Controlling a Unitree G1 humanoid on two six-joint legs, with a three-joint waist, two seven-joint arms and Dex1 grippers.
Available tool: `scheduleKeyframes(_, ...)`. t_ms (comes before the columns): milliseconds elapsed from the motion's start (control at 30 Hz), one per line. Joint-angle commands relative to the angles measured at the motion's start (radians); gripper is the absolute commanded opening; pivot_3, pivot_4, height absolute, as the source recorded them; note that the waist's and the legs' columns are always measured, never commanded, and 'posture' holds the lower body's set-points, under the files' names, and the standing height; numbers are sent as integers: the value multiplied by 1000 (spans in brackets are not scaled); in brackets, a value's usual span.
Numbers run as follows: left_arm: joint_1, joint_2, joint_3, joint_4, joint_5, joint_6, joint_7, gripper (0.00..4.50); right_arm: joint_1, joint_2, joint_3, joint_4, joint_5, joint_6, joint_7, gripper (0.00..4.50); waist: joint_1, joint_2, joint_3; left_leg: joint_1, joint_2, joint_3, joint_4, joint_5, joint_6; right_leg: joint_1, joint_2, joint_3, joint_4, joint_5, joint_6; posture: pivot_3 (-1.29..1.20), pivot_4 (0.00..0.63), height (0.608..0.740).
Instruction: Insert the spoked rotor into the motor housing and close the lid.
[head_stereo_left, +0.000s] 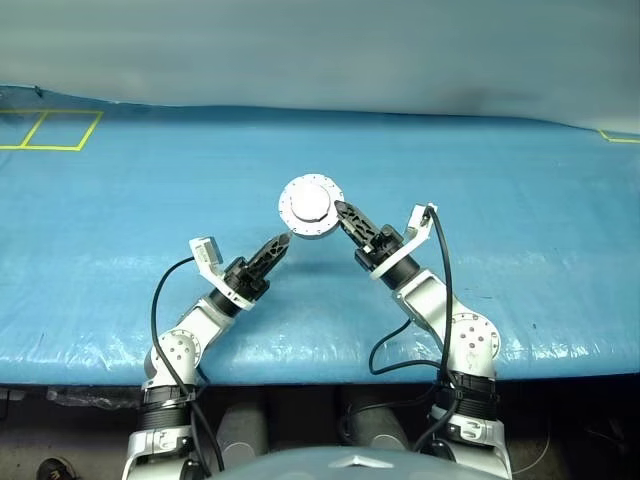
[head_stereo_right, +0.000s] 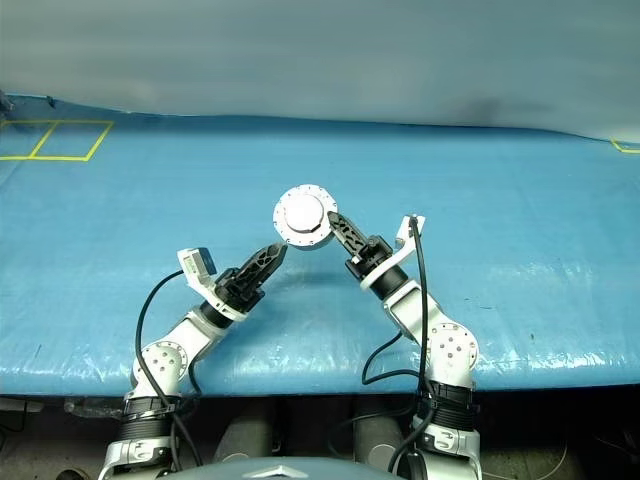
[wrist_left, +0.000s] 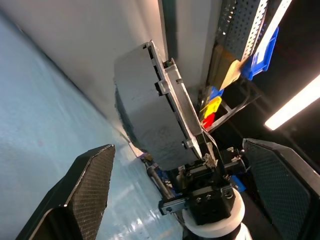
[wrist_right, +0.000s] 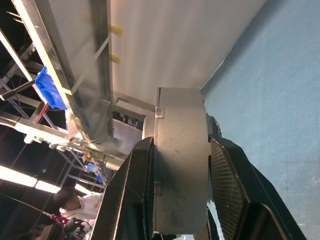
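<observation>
I am not ready to close my left gripper yet: its fingers stop short of the motor housing (head_stereo_left: 293, 222), and blue sheet (head_stereo_left: 266, 228) shows beside them. I should move it about 3 cm toward the motor housing and raise it about 2 cm first, then close on it.
My right gripper (head_stereo_left: 346, 216) is shut on the motor housing (wrist_right: 180, 165), a short silver-grey cylinder, and holds it off the blue table by its side wall. The lid (head_stereo_left: 311, 206), plain grey with a raised middle, sits on the housing and faces my head camera. My left gripper (head_stereo_left: 277, 248) is open just to the left of the housing and does not touch it. In the left wrist view the housing (wrist_left: 145, 115) stands beyond the two spread fingers (wrist_left: 90, 190). The spoked rotor is hidden.
A blue sheet covers the table (head_stereo_left: 120, 200). Yellow tape squares (head_stereo_left: 60, 130) mark its far left corner, and a yellow mark (head_stereo_left: 620, 137) lies at the far right. The table's front edge (head_stereo_left: 320, 368) runs beneath my arms.
</observation>
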Motion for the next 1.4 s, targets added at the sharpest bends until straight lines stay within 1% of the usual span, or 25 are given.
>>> scheduleKeyframes(33,-47,-36,27,-7,-51,10,34,4457,-12,2,35,-92,51,0,33,1215,0,0,0,0,0,0,0,0,0,0,0,0,0,0,0,0,150,740)
scheduleKeyframes(333,-137,-91,40,89,-34,-8,22,4457,15,-14,102,-147,44,13,64,1215,-3,0,0,0,0,0,0,0,0,0,0,0,0,0,0,0,150,740)
scheduleKeyframes(467,-143,-95,18,86,-10,-9,9,4457,22,-22,116,-150,46,7,65,1215,-2,0,0,0,0,-1,1,0,0,1,0,0,0,0,0,0,150,740)
scheduleKeyframes(600,-137,-104,27,79,-2,-28,13,4457,21,-27,115,-145,46,-2,58,1215,-2,0,0,0,-1,-1,1,0,0,1,0,0,0,0,0,0,150,740)
scheduleKeyframes(700,-136,-111,46,81,-11,-37,12,3860,17,-28,112,-138,43,-7,51,1215,-2,0,0,0,0,-1,1,0,0,1,0,0,0,0,0,0,150,740)
scheduleKeyframes(767,-134,-109,44,78,-8,-37,4,3174,15,-27,111,-134,40,-9,50,1215,-2,0,0,0,0,-1,1,0,0,1,0,0,0,0,0,0,150,740)
scheduleKeyframes(833,-134,-108,44,79,-9,-38,2,2704,13,-27,113,-131,36,-9,50,1215,-2,0,0,-1,-1,-1,1,0,0,1,0,0,0,0,0,0,150,740)
scheduleKeyframes(1067,-131,-110,50,85,-6,-38,32,2697,12,-28,116,-118,19,-16,44,1215,-2,0,0,0,-1,-1,1,0,0,1,0,0,0,0,0,0,150,740)
scheduleKeyframes(1133,-130,-109,50,84,-3,-43,31,2697,13,-35,119,-115,-6,-29,57,1215,-2,0,0,0,-1,-1,1,0,0,1,0,0,0,0,0,0,150,740)
scheduleKeyframes(1200,-128,-111,50,82,4,-51,38,2697,14,-40,120,-114,-32,-45,60,1974,-2,0,0,0,-1,-1,1,0,0,1,0,0,0,0,0,0,150,740)
scheduleKeyframes(1300,-125,-111,54,82,18,-64,44,2697,12,-28,114,-111,-72,-85,41,2865,-3,0,0,0,-1,-1,1,0,0,1,0,0,0,0,0,0,150,740)
scheduleKeyframes(1333,-124,-112,58,83,26,-73,49,2697,8,-31,116,-109,-108,-107,36,3183,-3,0,0,0,-1,-1,1,0,0,1,0,0,0,0,0,0,150,740)
scheduleKeyframes(1400,-122,-117,70,87,45,-104,70,2697,2,-35,121,-96,-189,-162,25,3183,-3,0,0,0,-1,-1,1,0,0,1,0,0,0,1,1,0,150,740)
